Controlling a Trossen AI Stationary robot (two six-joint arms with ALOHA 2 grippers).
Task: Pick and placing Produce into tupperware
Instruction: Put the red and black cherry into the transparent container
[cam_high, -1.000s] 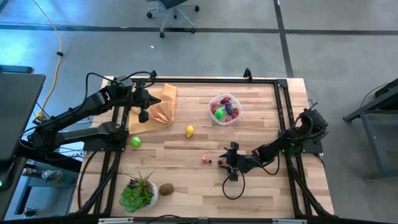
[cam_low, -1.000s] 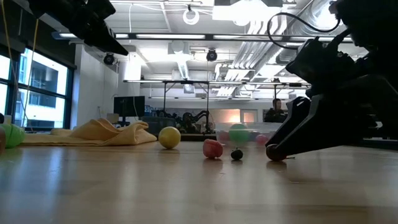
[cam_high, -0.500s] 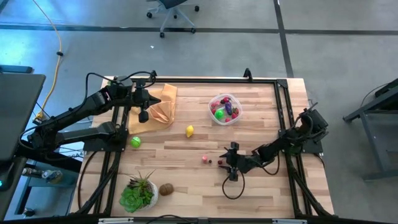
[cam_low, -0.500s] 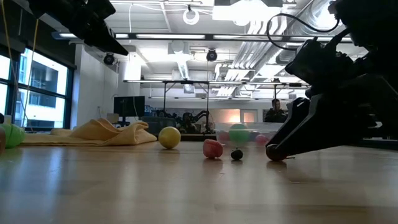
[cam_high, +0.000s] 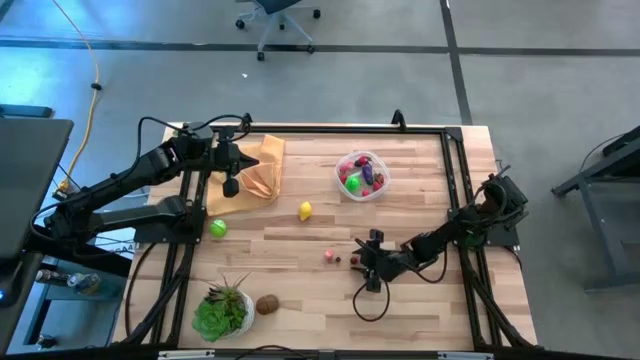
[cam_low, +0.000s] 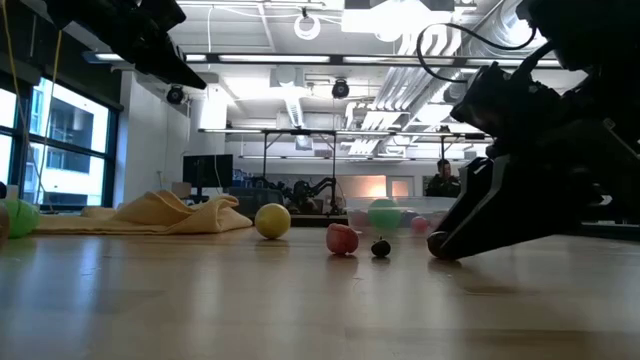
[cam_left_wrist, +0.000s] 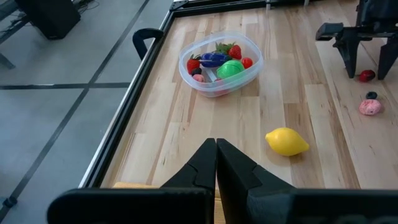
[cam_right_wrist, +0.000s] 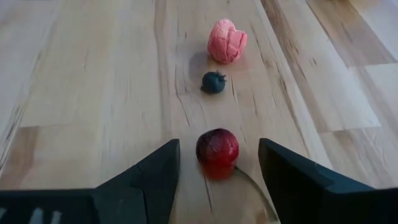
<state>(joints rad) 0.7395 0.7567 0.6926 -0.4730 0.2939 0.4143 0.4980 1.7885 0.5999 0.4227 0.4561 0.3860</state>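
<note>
The right gripper picks up the small red berry by its round body (cam_high: 354, 260) next. Then that berry goes into the clear tub (cam_high: 362, 175).
My right gripper (cam_right_wrist: 217, 182) is open and low over the table right of the middle (cam_high: 362, 262). Its two fingers stand on either side of a small red berry (cam_right_wrist: 217, 151) without touching it. A dark berry (cam_right_wrist: 213, 82) and a pink fruit (cam_right_wrist: 226, 41) lie on the wood just beyond. The clear tub (cam_high: 362, 175), with several small fruits inside, stands on the table farther back. A yellow lemon (cam_high: 305, 210), a green ball (cam_high: 218, 228) and a brown piece (cam_high: 267, 304) lie on the wood. My left gripper (cam_high: 231, 185) is shut and empty above the tan cloth (cam_high: 258, 172).
A leafy plant in a white pot (cam_high: 222, 312) stands near the front left. A black frame rail (cam_high: 455, 200) runs along the table's right side, and another rail along the far edge. Bare wood lies between the lemon and the tub.
My right gripper has crept a little toward the table's left, closer around the red berry, staying open. The fruits and the tub lie where they were.
</note>
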